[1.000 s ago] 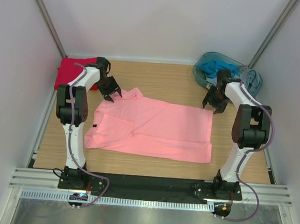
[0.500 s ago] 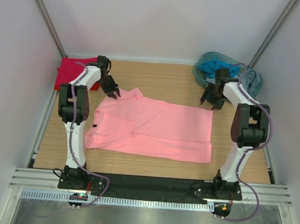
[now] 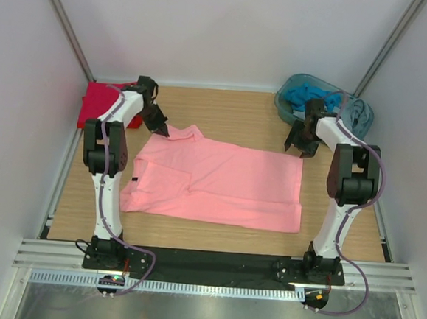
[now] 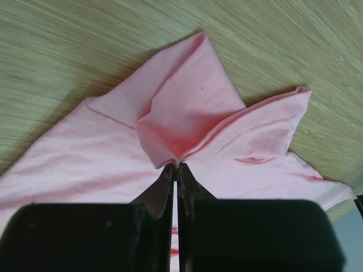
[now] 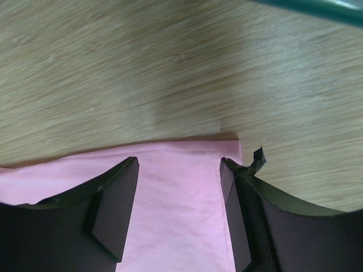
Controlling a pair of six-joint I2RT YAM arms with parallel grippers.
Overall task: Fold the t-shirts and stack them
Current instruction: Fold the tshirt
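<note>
I need to pinch the salmon-pink t-shirt (image 3: 219, 181) next with my right gripper at its far corner by the basket, to fold its far edge toward me.
A salmon-pink t-shirt (image 3: 219, 181) lies spread on the wooden table, folded lengthwise. At its far left corner my left gripper (image 3: 163, 131) is shut on a pinch of the cloth; the left wrist view shows the pink t-shirt (image 4: 187, 113) bunched up at the closed fingertips (image 4: 177, 168). My right gripper (image 3: 301, 150) hangs open over the far right corner, and in the right wrist view the pink t-shirt (image 5: 181, 204) lies flat between the spread fingers, gripper (image 5: 178, 164) not pinching it. A red t-shirt (image 3: 99, 102) lies at the far left, behind the left arm.
A teal basket (image 3: 286, 106) holding blue cloth (image 3: 306, 93) stands at the far right corner, just behind the right gripper; its rim (image 5: 317, 8) shows in the right wrist view. White walls enclose the table on three sides.
The left gripper has closed on the far left corner of the pink t-shirt and shifted slightly back. The right gripper has drawn a little farther back, staying open.
</note>
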